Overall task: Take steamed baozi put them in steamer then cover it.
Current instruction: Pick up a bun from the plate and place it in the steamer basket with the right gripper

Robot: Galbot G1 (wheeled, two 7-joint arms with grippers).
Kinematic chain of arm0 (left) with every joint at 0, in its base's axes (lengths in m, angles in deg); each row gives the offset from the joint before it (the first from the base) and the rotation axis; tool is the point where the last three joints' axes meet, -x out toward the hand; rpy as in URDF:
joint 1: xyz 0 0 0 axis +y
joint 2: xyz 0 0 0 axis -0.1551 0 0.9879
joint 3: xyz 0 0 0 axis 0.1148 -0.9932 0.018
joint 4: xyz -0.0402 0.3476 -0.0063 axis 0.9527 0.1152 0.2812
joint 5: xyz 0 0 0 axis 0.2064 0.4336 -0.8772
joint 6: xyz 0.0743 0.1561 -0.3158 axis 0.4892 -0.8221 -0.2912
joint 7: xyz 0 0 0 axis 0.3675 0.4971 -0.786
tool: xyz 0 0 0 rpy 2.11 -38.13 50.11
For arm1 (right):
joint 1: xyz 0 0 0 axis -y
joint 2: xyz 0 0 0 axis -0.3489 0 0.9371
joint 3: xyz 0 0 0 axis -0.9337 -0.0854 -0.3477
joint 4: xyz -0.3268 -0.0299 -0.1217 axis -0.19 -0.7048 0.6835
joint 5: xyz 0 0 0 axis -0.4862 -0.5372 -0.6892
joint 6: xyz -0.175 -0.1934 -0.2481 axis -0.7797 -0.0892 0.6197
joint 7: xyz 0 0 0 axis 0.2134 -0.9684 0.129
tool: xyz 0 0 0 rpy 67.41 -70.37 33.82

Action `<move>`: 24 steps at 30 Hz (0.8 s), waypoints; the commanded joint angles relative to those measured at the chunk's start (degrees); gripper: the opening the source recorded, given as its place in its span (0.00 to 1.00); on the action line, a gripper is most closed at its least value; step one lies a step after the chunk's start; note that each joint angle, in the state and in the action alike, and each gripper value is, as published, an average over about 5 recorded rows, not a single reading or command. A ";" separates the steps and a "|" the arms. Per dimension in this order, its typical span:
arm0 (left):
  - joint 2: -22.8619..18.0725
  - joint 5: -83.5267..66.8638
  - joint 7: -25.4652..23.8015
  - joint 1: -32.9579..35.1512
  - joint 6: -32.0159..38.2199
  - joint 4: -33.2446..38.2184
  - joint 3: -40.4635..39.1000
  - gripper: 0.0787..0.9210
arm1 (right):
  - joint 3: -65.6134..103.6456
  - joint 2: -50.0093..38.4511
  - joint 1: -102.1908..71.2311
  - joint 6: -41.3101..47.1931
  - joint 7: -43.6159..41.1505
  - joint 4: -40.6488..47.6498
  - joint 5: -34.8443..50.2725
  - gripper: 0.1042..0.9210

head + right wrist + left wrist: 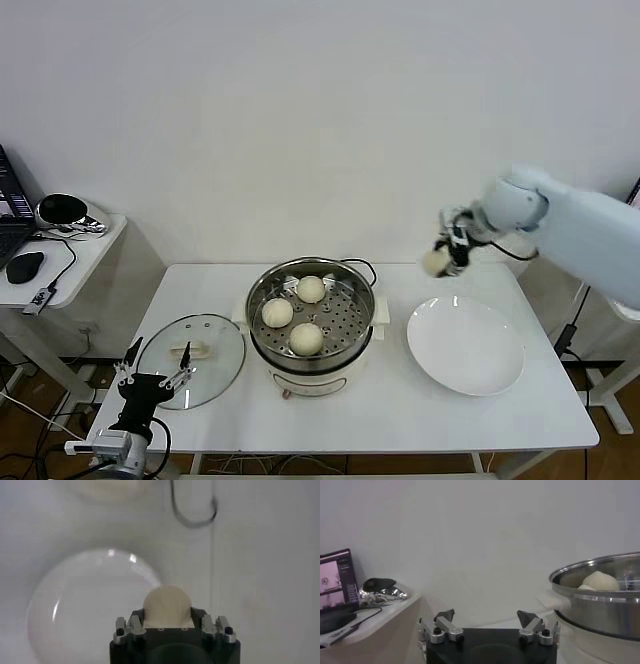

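Observation:
I need to move the baozi (pixel 436 262) onto the perforated tray (pixel 334 315) before I open my right gripper, because it is hanging to the right of the steamer in the head view.
The steel steamer (pixel 262 325) stands mid-table on its cream base and holds three baozi (pixel 306 339) on the perforated tray. A fourth baozi (pixel 435 262) hangs in the air above the far edge of the white plate (pixel 466 345), with my right gripper (pixel 443 258) shut on it. In the right wrist view this baozi (pixel 167 605) sits between the jaws above the plate (pixel 75 605). The glass cover (pixel 215 350) lies flat on the table left of the steamer. My left gripper (pixel 152 371) waits open at the table's front-left corner, near the cover. The steamer's wall (pixel 600 605) shows in the left wrist view.
A side table (pixel 70 255) to the left carries a laptop, a mouse and a shiny object. The steamer's black cord (pixel 365 265) loops behind the pot. The wall stands close behind the table.

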 commanded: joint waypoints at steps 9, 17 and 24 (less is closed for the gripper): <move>-0.91 -0.09 0.04 0.11 0.27 -0.50 0.91 0.88 | -10.75 20.74 4.41 13.34 11.38 -1.35 22.90 0.60; -0.80 -0.02 0.07 0.63 1.11 -1.10 2.33 0.88 | -10.11 23.35 -1.27 13.32 11.16 1.44 18.32 0.60; -0.76 -0.07 0.07 0.84 1.47 -1.21 2.29 0.88 | -9.30 24.55 -4.60 13.25 10.72 4.05 14.00 0.60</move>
